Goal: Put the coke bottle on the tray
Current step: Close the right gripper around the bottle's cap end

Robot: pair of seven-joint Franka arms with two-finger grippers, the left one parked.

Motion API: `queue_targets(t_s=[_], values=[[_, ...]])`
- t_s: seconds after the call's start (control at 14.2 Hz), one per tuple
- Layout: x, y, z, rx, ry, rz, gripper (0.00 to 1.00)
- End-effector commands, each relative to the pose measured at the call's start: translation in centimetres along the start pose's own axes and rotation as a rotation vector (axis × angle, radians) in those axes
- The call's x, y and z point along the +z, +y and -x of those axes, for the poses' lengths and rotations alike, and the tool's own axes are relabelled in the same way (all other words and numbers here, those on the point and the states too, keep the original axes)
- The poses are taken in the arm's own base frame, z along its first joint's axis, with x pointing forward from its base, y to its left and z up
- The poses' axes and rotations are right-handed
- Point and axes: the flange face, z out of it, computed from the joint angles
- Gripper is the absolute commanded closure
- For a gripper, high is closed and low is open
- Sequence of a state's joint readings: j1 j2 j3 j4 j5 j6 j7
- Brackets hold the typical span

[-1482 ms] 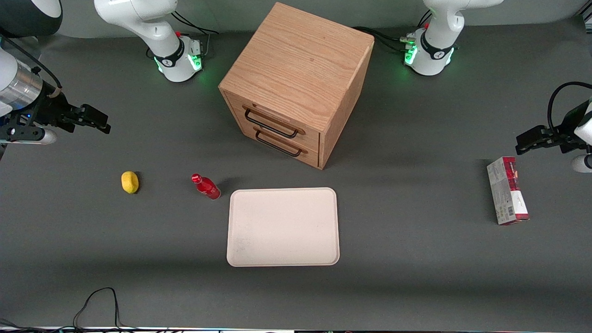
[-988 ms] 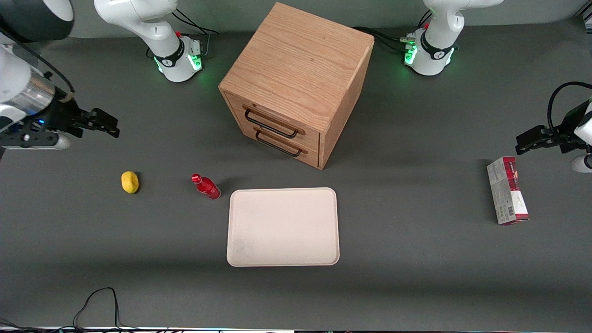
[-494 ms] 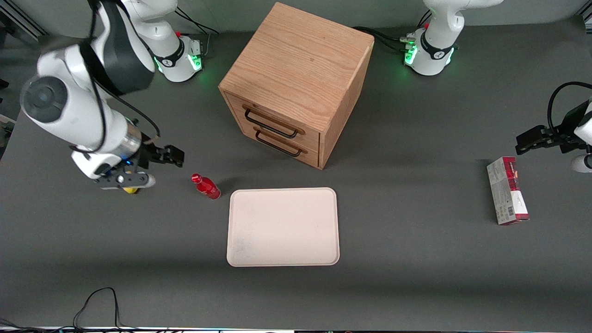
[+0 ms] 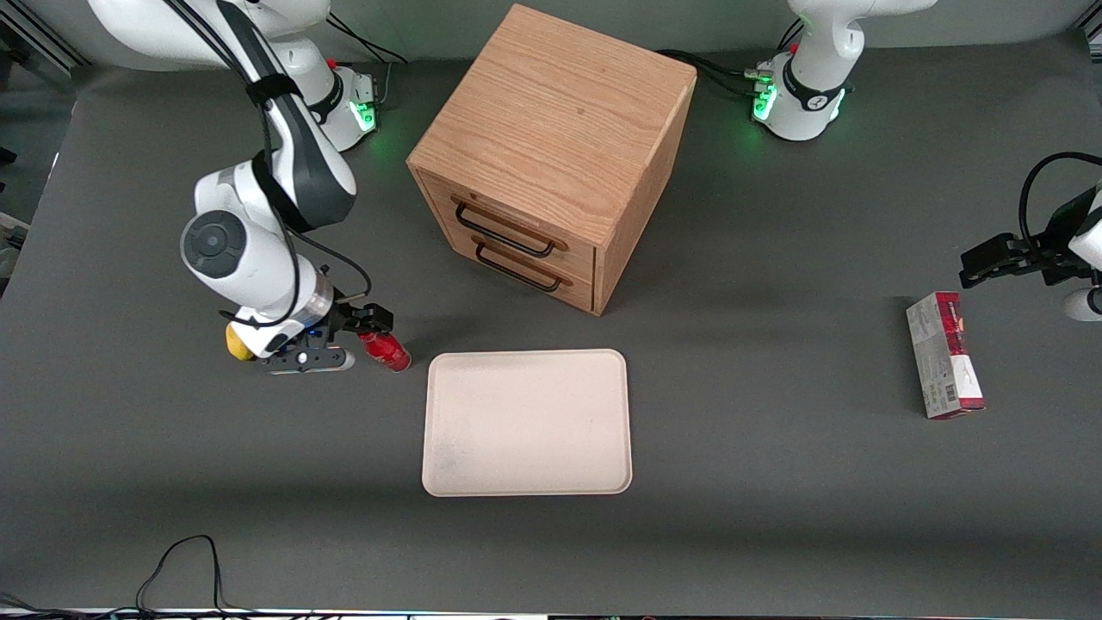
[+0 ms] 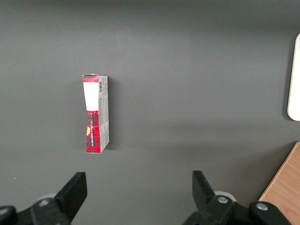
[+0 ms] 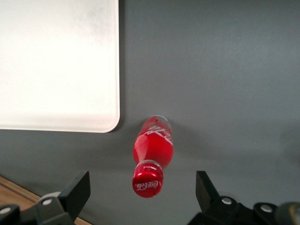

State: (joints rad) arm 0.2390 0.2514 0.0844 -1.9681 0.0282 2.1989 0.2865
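I need to grab the red coke bottle by its cap end (image 4: 371,339) with my gripper next, so the bottle's base stays free to rest on the tray (image 4: 527,422).
The coke bottle (image 4: 386,348) is small, glossy and red, and stands upright on the grey table beside the cream-pink tray (image 4: 527,422), toward the working arm's end. In the right wrist view I look down on its red cap and body (image 6: 151,154), with the tray's rounded corner (image 6: 61,65) close by. My gripper (image 4: 368,320) hovers right above the bottle's cap, fingers wide open and empty; in the right wrist view (image 6: 143,190) the cap sits between the two spread fingertips (image 6: 79,187), without touching them.
A yellow lemon (image 4: 234,342) lies partly hidden under my wrist. The wooden two-drawer cabinet (image 4: 551,155) stands farther from the front camera than the tray. A red-and-grey carton (image 4: 944,355) lies toward the parked arm's end, also in the left wrist view (image 5: 96,114).
My gripper has swept in from the working arm's table edge and come down over the coke bottle. The bottle and tray have not moved.
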Motion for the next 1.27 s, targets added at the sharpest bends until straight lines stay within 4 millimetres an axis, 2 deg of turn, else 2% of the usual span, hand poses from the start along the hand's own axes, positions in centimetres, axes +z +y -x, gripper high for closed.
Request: queue_targets(t_s=[0.0,0.21,0.28,0.42,0.64,0.78,0.99,1.13,1.2], values=[[1.3,0.0,1.3,0.024,0.030,-0.011,0.00],[2.0,0.2,1.5,0.024,0.036,-0.011,0.01],[2.1,0.1,1.6,0.022,0.035,-0.011,0.08],[2.3,0.2,1.5,0.024,0.033,-0.011,0.27],[2.3,0.2,1.4,0.024,0.043,-0.014,0.65],[2.7,0.3,1.1,0.025,0.044,-0.015,0.82],[1.7,0.2,0.3,0.010,0.073,-0.001,0.90],[-0.9,-0.2,-1.1,0.016,0.099,-0.009,0.90],[-3.2,-0.4,-1.9,0.017,0.092,-0.007,0.90]])
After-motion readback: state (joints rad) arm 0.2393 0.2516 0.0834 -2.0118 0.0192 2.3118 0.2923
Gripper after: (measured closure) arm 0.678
